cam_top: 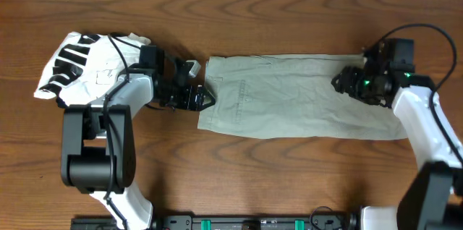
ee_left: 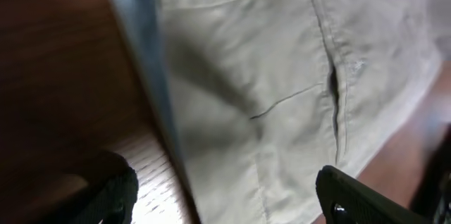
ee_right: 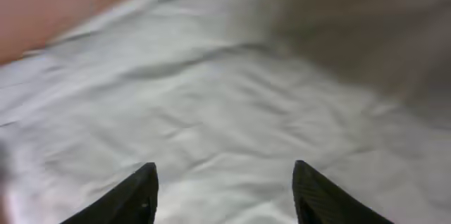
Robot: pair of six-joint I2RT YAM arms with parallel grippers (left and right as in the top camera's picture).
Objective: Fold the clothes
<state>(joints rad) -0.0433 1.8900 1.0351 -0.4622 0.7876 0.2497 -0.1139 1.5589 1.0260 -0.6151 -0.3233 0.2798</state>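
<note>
My left gripper grabs the shorts [cam_top: 296, 96] at the waistband edge [cam_top: 209, 79] next, to fold that edge over the legs, while my right gripper will steady the leg end for the fold.
The pale khaki shorts [cam_top: 296, 96] lie flat across the middle of the table as a long folded rectangle. My left gripper [cam_top: 202, 94] is open at their left edge, its fingers either side of the cloth edge [ee_left: 232, 189]. The shorts' seam and a pocket slit show in the left wrist view [ee_left: 331, 90]. My right gripper [cam_top: 346, 82] is open just above the right end of the shorts, with only cloth [ee_right: 225, 111] under its spread fingers [ee_right: 224, 182].
A white garment bundle with black stripes [cam_top: 90, 67] lies at the far left, partly under my left arm. Brown wooden table [cam_top: 289, 13] surrounds the shorts. The arm bases stand at the front edge.
</note>
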